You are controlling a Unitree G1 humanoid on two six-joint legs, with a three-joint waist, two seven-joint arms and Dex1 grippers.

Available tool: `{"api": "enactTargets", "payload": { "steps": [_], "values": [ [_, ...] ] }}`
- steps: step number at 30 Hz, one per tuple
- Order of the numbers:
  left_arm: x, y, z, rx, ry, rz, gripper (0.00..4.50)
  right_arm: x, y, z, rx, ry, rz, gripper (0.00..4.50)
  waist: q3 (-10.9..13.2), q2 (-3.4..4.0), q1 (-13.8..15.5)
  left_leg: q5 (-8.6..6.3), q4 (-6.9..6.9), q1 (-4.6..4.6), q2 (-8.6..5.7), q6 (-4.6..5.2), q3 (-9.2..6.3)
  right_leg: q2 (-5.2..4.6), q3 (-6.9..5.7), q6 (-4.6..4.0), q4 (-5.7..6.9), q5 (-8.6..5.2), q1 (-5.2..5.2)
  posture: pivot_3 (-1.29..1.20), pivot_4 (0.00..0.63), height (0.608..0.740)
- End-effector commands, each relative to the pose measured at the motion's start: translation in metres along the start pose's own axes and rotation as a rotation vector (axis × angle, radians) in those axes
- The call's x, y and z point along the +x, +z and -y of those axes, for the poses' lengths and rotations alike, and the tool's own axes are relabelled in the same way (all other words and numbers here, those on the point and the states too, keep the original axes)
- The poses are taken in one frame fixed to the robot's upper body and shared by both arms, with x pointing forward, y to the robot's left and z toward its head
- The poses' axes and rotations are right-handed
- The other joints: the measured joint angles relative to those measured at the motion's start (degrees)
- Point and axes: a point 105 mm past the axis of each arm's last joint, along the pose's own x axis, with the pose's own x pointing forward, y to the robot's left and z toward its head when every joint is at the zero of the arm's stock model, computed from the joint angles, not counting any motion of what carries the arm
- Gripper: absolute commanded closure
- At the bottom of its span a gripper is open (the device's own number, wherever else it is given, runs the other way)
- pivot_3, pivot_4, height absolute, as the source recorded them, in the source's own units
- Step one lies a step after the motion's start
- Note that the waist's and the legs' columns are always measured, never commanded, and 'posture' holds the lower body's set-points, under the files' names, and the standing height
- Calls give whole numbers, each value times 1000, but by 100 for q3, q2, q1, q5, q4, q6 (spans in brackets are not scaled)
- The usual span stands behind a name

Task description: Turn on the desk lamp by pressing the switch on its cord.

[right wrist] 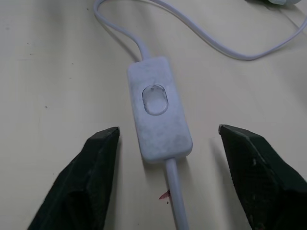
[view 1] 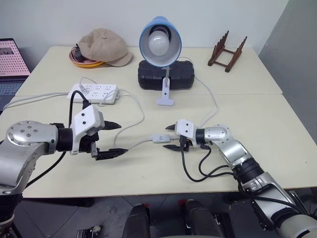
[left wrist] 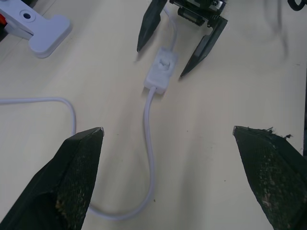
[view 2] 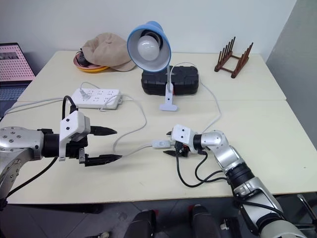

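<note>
The robot's right gripper should next take hold of the switch by the long edges of its housing (right wrist: 160, 134), so that the white switch's rocker (right wrist: 155, 99) stays free to press.
The desk lamp (view 1: 160, 42), with a blue shade and a white bulb, stands clipped at the back of the table and shows no glow. Its thin white cord (left wrist: 150, 158) loops across the tabletop to the small white switch (view 1: 160, 138), which lies flat with its rocker facing up (right wrist: 158, 112). My right gripper (view 1: 169, 137) is low over the table, open, one finger on each side of the switch, with a gap on both sides. My left gripper (view 1: 121, 137) hovers wide open to the left of the switch, above the cord, holding nothing.
A white power strip (view 1: 94, 92) lies at the back left, and a black case (view 1: 166, 74) sits behind the lamp. A tan cap (view 1: 104, 47), a wooden rack (view 1: 227, 51) and a laptop (view 1: 12, 62) line the far edges. A black cable (view 1: 190, 171) loops beside my right wrist.
</note>
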Motion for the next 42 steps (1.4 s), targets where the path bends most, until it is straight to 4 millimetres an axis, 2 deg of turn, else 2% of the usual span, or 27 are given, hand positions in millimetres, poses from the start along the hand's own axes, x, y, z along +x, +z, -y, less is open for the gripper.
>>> {"api": "enactTargets", "payload": {
  "steps": [1,6,7,10,12,16,20,24,28,31,34,42],
  "values": [
    [-7,11,-1,44,22,16,0,-3,12,6,-48,-2,38,2010,0,0,0,0,0,0,0,0,0,0,0,0,1,0,0,0,150,740],
    [-6,11,-1,44,20,13,0,-3,14,5,-56,8,49,3339,0,0,-1,0,1,1,0,0,-1,1,0,0,3,0,0,0,150,740],
    [-5,11,-1,44,19,13,0,-3,14,5,-57,9,50,3441,0,0,-1,0,2,1,0,0,-1,1,0,0,4,0,0,0,150,740],
    [-4,11,2,36,6,13,0,-5,14,5,-61,13,50,3449,0,0,-1,0,2,1,0,0,-2,1,0,0,4,0,0,0,150,740],
    [-2,14,9,-33,-23,42,0,-9,15,9,-64,-10,52,3449,0,0,-1,0,1,1,0,0,-1,1,0,0,4,0,0,0,150,740],
    [1,38,23,-390,-107,267,0,-19,22,26,-70,-108,65,3449,0,-1,12,0,6,-1,-1,0,-2,-2,0,3,9,1,2,0,150,740],
    [16,28,46,-729,-143,405,0,-34,36,43,-75,-226,101,3449,-1,-2,-20,0,14,3,0,0,-10,-1,-1,8,10,5,10,0,150,740],
    [31,24,44,-926,-69,520,0,-40,47,47,-86,-279,126,3449,-3,-6,11,0,12,11,4,0,-18,1,-4,7,13,6,14,0,150,740],
    [52,19,44,-991,-4,555,0,-44,59,44,-84,-308,162,3449,-5,-3,37,1,22,27,0,0,-25,7,-5,1,15,8,34,0,150,740],
    [63,28,36,-1046,10,675,0,-42,65,30,-68,-282,210,3449,-7,-7,58,1,32,27,-6,-1,-23,1,-3,-5,3,4,48,0,150,740],
    [73,33,34,-1045,20,698,0,-42,71,22,-63,-267,241,3449,-8,-8,97,1,33,28,-9,-1,-22,-1,-3,-7,-1,3,53,0,150,740],
    [78,42,26,-1023,-4,724,0,-45,75,12,-86,-244,273,3449,-8,-7,102,1,31,31,-8,-1,-22,2,-3,-8,-1,2,52,0,150,740]
  ]
}}
